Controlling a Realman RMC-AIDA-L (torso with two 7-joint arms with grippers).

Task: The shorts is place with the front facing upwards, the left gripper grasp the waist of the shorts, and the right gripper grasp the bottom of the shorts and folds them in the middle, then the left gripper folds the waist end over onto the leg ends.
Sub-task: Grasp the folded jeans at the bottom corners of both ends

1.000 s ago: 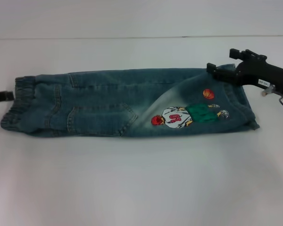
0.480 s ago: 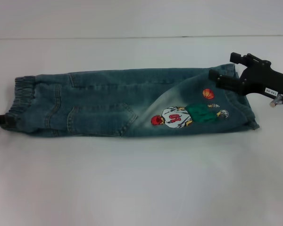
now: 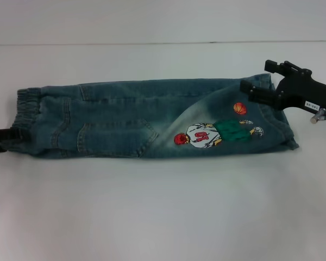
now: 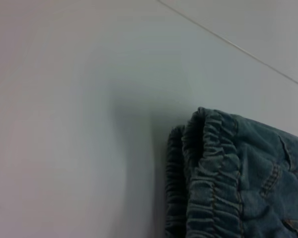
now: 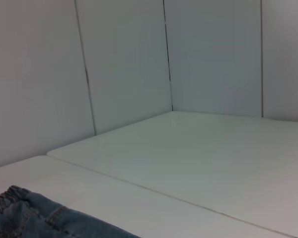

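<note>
The fingers of my left gripper sit level with the elastic waist's near corner [image 3: 23,142] [image 4: 208,218], so it is now time to close on the waist of the jeans.
The blue denim jeans [image 3: 130,119] lie flat on the white table [image 3: 163,206], folded lengthwise, with a cartoon basketball print [image 3: 214,133] facing up. Their elastic waist [image 3: 23,122] is at the left and the leg ends [image 3: 277,128] are at the right. My left gripper [image 3: 4,134] shows only as a black tip at the picture's left edge, touching the near corner of the waist. The left wrist view shows the gathered waistband [image 4: 203,168] close up. Above the far corner of the leg ends, my right gripper [image 3: 262,79] hovers open. A denim edge [image 5: 30,215] shows in the right wrist view.
White walls [image 5: 139,64] stand behind the table. A seam line [image 3: 163,43] crosses the tabletop behind the jeans.
My left gripper dropped from the far part of the waist to its near corner and edged in toward the waistband. The right gripper shifted slightly right, then held still.
</note>
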